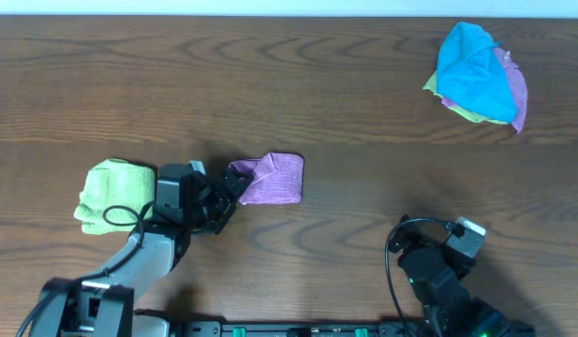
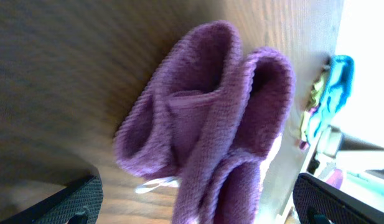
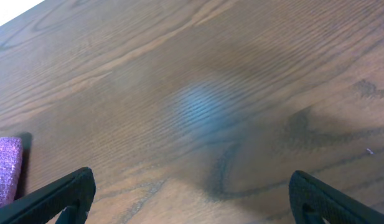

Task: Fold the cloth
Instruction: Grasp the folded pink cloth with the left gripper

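Note:
The magenta-purple cloth [image 1: 274, 180] needs to be set folded on the lime-green folded cloth, so the left gripper should next pick it up by the doubled layers of its near end.
The magenta-purple cloth [image 1: 274, 180] lies folded into a small bundle near the middle of the table. In the left wrist view the cloth [image 2: 204, 118] shows rolled, doubled layers, with a small white tag [image 2: 155, 184] at its near edge. My left gripper [image 1: 234, 187] is at the cloth's left end. Its fingers [image 2: 198, 208] are wide open, one on each side of the cloth's near end, and not closed on it. My right gripper [image 1: 454, 239] is open and empty over bare wood [image 3: 192, 199] at the front right. The cloth's edge [image 3: 5, 168] shows at the far left of the right wrist view.
A lime-green folded cloth [image 1: 115, 187] lies just left of my left arm. A pile with a bright blue cloth [image 1: 471, 70] on top sits at the back right and also shows in the left wrist view [image 2: 333, 87]. The table is dark wood [image 1: 363, 112].

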`<state>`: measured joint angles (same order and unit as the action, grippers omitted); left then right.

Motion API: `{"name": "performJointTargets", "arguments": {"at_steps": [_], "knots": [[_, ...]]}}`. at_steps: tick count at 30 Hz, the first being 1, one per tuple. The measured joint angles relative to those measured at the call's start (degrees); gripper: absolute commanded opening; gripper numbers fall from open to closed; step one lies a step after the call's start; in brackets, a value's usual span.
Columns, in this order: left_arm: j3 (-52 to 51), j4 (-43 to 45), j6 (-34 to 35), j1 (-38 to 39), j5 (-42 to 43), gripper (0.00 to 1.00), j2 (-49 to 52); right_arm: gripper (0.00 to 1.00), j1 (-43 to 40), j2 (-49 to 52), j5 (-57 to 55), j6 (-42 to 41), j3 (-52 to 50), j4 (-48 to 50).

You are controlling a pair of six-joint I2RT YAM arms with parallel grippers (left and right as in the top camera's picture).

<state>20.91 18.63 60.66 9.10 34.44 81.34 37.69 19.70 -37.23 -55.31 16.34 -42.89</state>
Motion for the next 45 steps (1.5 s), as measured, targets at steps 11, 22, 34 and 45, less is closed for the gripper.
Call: {"name": "performJointTargets", "arguments": {"at_steps": [11, 22, 34, 45], "knots": [[0.7, 6.1, -3.5, 0.0, 3.7, 0.76, 6.4, 0.99, 0.0, 0.0, 0.0, 0.0, 0.0, 0.0], [0.6, 8.5, -5.5, 0.0, 2.4, 0.27, 9.8, 0.99, 0.0, 0.0, 0.0, 0.0, 0.0, 0.0], [-0.1, 15.6, -10.4, 0.0, 1.7, 0.06, 10.4, 0.99, 0.0, 0.0, 0.0, 0.0, 0.0, 0.0], [-0.3, 25.1, -12.1, -0.3, 7.8, 0.06, 10.5, 0.99, 0.0, 0.0, 0.0, 0.0, 0.0, 0.0]]}}
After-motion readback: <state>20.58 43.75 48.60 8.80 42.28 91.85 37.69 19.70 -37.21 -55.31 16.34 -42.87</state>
